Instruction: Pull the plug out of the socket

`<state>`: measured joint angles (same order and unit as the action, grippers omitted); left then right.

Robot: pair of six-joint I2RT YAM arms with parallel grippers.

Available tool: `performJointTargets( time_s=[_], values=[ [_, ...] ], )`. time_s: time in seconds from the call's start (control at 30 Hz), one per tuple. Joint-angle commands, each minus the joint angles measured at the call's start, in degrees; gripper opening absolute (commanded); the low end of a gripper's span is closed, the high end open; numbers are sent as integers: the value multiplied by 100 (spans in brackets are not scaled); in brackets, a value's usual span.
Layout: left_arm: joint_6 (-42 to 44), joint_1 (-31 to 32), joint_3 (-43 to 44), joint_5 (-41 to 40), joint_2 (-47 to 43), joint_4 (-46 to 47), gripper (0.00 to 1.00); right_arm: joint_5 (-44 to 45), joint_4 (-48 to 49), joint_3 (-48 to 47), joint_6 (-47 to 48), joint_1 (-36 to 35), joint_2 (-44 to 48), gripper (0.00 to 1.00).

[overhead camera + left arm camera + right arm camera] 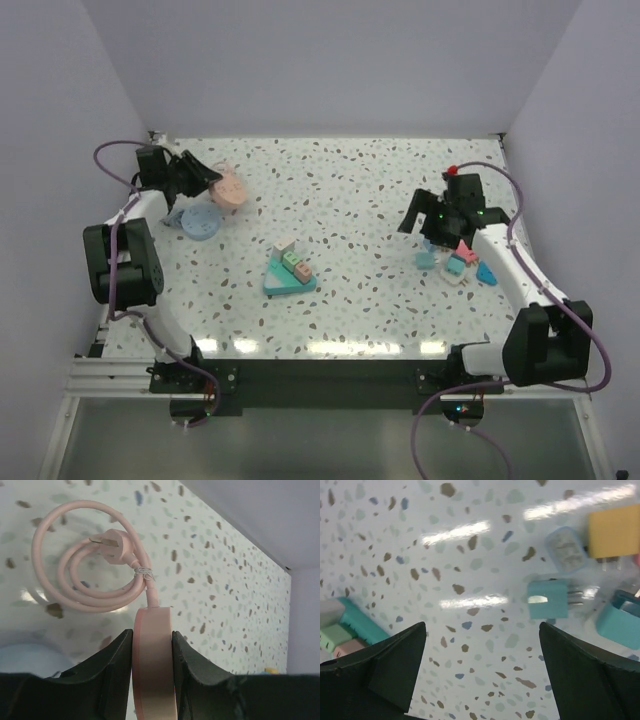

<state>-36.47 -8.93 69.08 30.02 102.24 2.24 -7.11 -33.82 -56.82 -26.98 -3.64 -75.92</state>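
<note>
I will next grab the pink plug [303, 271] [350, 647] by its free sides with my right gripper to pull it off the socket. The green plug will stay stuck.
A teal triangular socket [290, 275] lies mid-table with a white, a green and a pink plug [294, 262] stuck in it. Its corner shows at the left of the right wrist view [360, 622]. My right gripper [437, 222] is open and empty above the table [485, 680], to the right of the socket and beside loose plugs. My left gripper [205, 178] is at the far left. It is shut on the edge of a pink round disc [152, 665]. The disc's pink cord is coiled, with a pink plug [114, 542] tucked into the coil.
Loose plugs lie under and right of my right gripper: a teal one [549, 598], a pale blue one [563, 548], a yellow one [614, 530] and a teal piece [620, 620]. A blue disc [202, 222] lies near my left gripper. Walls enclose the table on three sides.
</note>
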Motion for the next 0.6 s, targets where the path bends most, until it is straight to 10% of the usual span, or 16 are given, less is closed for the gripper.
performJointTargets(
  time_s=[0.0,0.17,0.57],
  values=[
    [228,-442,211,-163,313,-215,0,-703,43,-549,395,-776,16,98],
    [412,-847,246,-365,481,-619,3,-1177,236,-891,684,-1560,-220,98],
    [325,-1050,-175,-1165,-72,-971,90,-1152,297,-2068,1370,-3590,-1785,98]
  ],
)
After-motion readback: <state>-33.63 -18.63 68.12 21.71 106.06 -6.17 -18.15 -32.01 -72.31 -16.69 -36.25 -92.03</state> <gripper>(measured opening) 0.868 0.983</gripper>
